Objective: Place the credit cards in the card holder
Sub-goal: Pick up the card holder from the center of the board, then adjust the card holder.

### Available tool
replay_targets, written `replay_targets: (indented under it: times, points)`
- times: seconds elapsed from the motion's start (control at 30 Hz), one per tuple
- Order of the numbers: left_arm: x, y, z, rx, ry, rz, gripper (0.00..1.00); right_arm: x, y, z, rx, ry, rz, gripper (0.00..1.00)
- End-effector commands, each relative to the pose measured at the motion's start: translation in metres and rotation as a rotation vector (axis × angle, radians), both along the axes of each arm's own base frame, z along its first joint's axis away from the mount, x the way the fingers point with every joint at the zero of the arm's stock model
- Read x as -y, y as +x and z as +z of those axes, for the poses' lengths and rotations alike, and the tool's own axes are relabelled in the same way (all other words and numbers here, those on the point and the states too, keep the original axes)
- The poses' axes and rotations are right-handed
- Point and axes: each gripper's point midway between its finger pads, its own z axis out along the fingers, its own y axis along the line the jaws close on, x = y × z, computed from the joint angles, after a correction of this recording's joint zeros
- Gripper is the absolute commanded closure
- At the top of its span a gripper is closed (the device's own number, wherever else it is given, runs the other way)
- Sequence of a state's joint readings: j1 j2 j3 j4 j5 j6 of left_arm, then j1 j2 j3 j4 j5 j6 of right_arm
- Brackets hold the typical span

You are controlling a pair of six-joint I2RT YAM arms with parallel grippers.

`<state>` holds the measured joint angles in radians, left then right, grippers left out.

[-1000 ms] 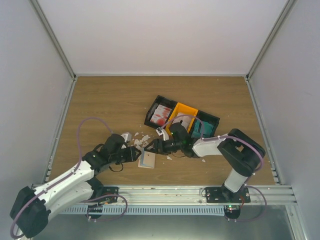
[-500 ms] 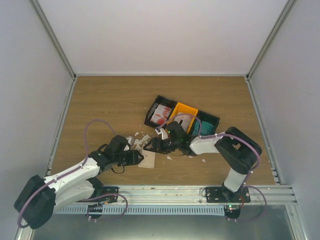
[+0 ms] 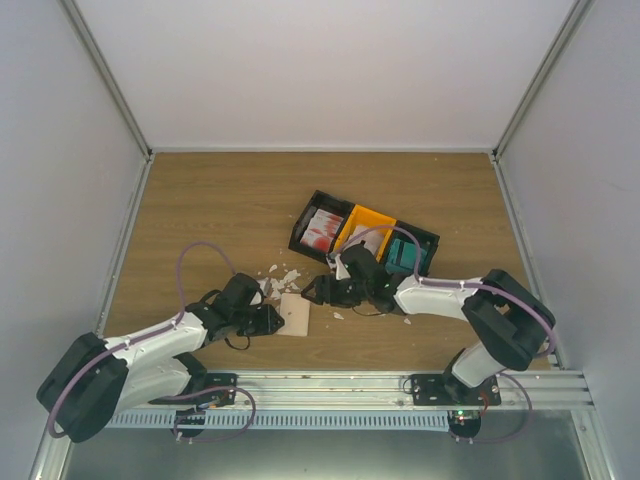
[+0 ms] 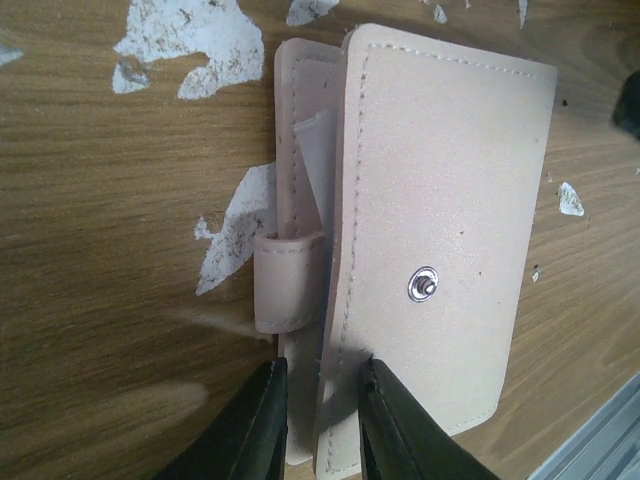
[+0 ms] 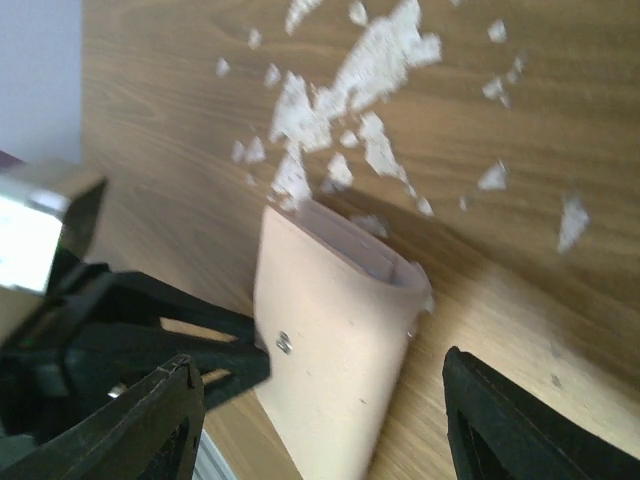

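The robot should next grab the card holder [image 3: 296, 314] across its fold with the right gripper, to leave the flap's open edge free for the left gripper.
The beige card holder [image 3: 296, 314] lies on the wood table in front of the tray. In the left wrist view its snap-button flap [image 4: 440, 200] is a little raised off the lower leaf. My left gripper [image 4: 320, 365] is shut on the near edge of that flap, and in the top view it [image 3: 274, 320] sits at the holder's left side. My right gripper [image 5: 320, 365] is wide open and empty, hovering over the holder [image 5: 330, 380]; it shows in the top view [image 3: 315, 292] just behind it. White cards with red blotches [image 3: 320, 228] and teal cards [image 3: 405, 255] lie in the tray.
The black-and-orange three-bin tray [image 3: 366, 222] stands behind the right gripper. White crumb-like scraps [image 3: 280, 278] are scattered on the wood behind the holder, also in the left wrist view [image 4: 190, 30] and the right wrist view [image 5: 340, 100]. A metal rail runs along the near edge.
My left gripper has moved down and right onto the holder's left edge. My right arm has swung its elbow to the right, with the gripper staying just behind the holder.
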<state>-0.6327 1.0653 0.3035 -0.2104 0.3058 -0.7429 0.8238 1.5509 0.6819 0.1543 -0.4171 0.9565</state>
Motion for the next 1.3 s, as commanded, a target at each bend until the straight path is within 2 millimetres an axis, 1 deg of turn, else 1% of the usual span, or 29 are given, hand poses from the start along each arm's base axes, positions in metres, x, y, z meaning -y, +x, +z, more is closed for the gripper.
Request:
replay_targets:
  times: [0.0, 0.23, 0.3, 0.37, 0.43, 0.53, 0.6, 0.67, 0.7, 0.77, 0.83, 0.97, 1.03, 1.1, 1.2, 1.27]
  points:
    - [-0.005, 0.003, -0.007, 0.009, 0.018, 0.019, 0.78, 0.006, -0.018, -0.029, -0.044, -0.083, 0.033, 0.35]
    - [-0.014, 0.001, -0.015, -0.010, 0.058, 0.054, 0.82, -0.029, -0.036, -0.038, -0.069, -0.003, 0.173, 0.39]
    - [-0.015, 0.000, -0.017, -0.015, 0.061, 0.057, 0.83, -0.037, -0.038, -0.036, -0.069, 0.037, 0.193, 0.40]
    - [-0.014, -0.001, -0.018, -0.017, 0.054, 0.055, 0.83, -0.042, -0.039, -0.032, -0.056, 0.081, 0.208, 0.44]
    - [-0.013, -0.002, -0.017, -0.013, 0.042, 0.050, 0.83, -0.045, -0.041, -0.027, -0.033, 0.119, 0.223, 0.51]
    - [-0.008, 0.000, -0.011, 0.003, 0.015, 0.038, 0.83, -0.045, -0.038, -0.024, 0.008, 0.120, 0.238, 0.68]
    - [-0.004, 0.003, -0.003, 0.026, -0.006, 0.028, 0.83, -0.043, -0.037, -0.026, 0.043, 0.088, 0.260, 0.83]
    - [0.000, 0.009, 0.011, 0.064, -0.024, 0.013, 0.81, -0.038, -0.034, -0.027, 0.083, 0.028, 0.289, 0.94]
    - [0.002, 0.013, 0.020, 0.087, -0.028, 0.009, 0.78, -0.034, -0.031, -0.027, 0.105, -0.012, 0.305, 0.97]
    - [0.003, 0.019, 0.042, 0.142, -0.023, -0.006, 0.68, -0.028, -0.027, -0.021, 0.173, -0.084, 0.364, 0.99]
    - [0.002, 0.030, 0.073, 0.219, -0.009, -0.012, 0.56, -0.021, -0.025, -0.014, 0.239, -0.165, 0.445, 0.99]
    - [0.001, 0.047, 0.148, 0.399, 0.005, -0.036, 0.33, -0.007, -0.022, 0.011, 0.387, -0.288, 0.586, 1.00]
    - [0.001, 0.051, 0.175, 0.467, 0.013, -0.064, 0.27, -0.003, -0.022, 0.027, 0.467, -0.306, 0.655, 1.00]
    - [0.004, 0.051, 0.192, 0.517, 0.015, -0.111, 0.22, -0.003, -0.028, 0.047, 0.530, -0.272, 0.713, 1.00]
    - [0.017, 0.040, 0.197, 0.539, -0.005, -0.252, 0.19, -0.004, -0.047, 0.076, 0.615, -0.175, 0.812, 0.99]
    - [0.029, 0.029, 0.200, 0.529, -0.068, -0.345, 0.18, -0.001, -0.057, 0.090, 0.658, -0.129, 0.860, 0.99]
